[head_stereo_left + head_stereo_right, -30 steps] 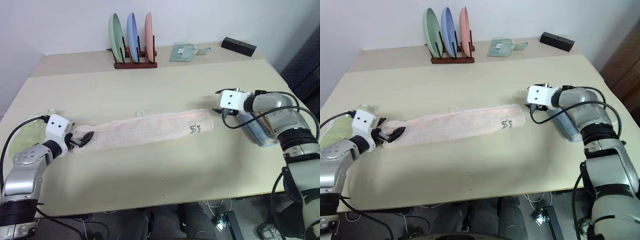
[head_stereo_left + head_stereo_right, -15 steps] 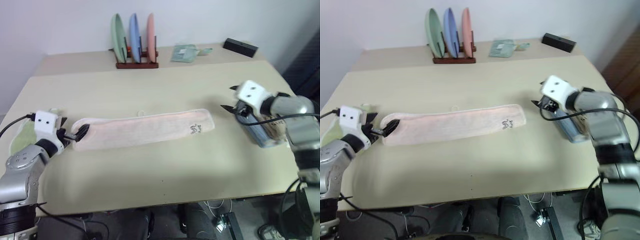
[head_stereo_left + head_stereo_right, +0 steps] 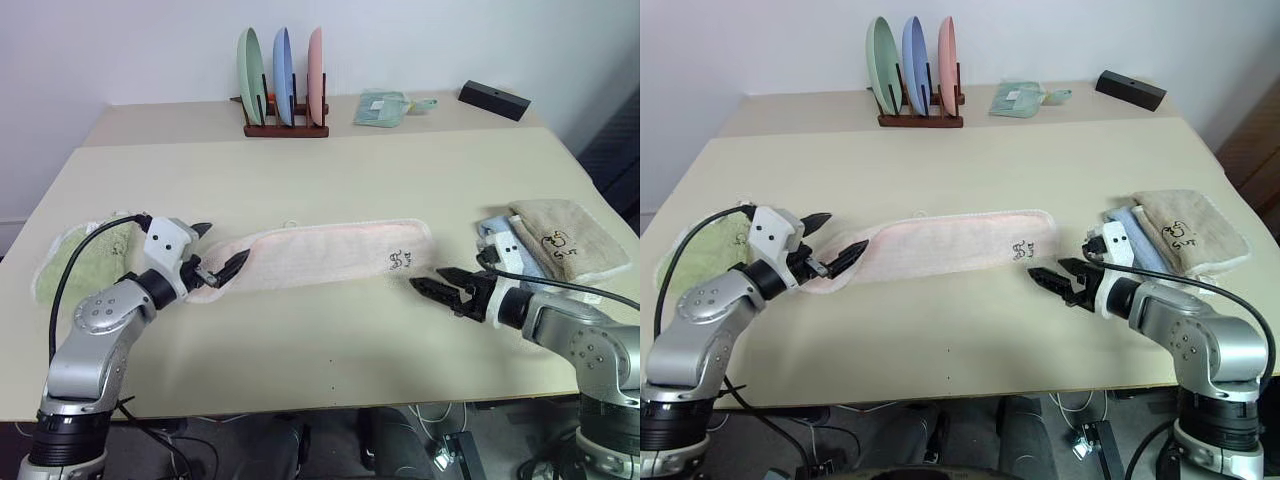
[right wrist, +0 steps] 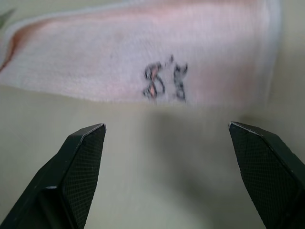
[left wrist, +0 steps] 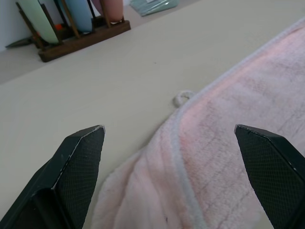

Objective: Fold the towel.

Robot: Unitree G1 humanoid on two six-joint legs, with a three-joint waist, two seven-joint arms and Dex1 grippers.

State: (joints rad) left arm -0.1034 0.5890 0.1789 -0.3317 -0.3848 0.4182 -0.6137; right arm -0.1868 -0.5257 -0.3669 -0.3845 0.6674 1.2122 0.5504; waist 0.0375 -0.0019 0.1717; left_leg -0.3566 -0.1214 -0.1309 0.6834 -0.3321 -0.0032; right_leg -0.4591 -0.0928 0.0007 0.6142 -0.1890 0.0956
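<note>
My right gripper should next grab the pink towel (image 3: pixel 325 253) by the white edging at its end (image 3: pixel 430 243) beside the embroidered mark, so it can fold the long flat towel.
The towel (image 3: pixel 320 255), pale pink with white edging, lies as a long strip across the middle of the table. Its small white loop (image 5: pixel 182 98) sits on the far edge and its dark embroidered mark (image 4: pixel 164 81) is near the right end. My left gripper (image 3: pixel 218 247) stands open at the towel's left end, and in the left wrist view the pink cloth (image 5: pixel 228 119) lies between the fingers. My right gripper (image 3: pixel 428 280) is open and low over the table, just short of the towel's right end and pointing at the mark. Neither gripper holds anything.
A light green towel (image 3: pixel 85 265) lies at the left edge beneath my left arm. A beige towel (image 3: pixel 555 240) and a folded blue cloth (image 3: pixel 500 235) sit at the right. A plate rack (image 3: pixel 285 90), a teal cloth (image 3: pixel 380 107) and a black box (image 3: pixel 493 97) line the back.
The view has shifted. My left gripper moved right, over the towel's left end. My right arm swung from beside the towel's right end down toward the near side, uncovering the beige towel.
</note>
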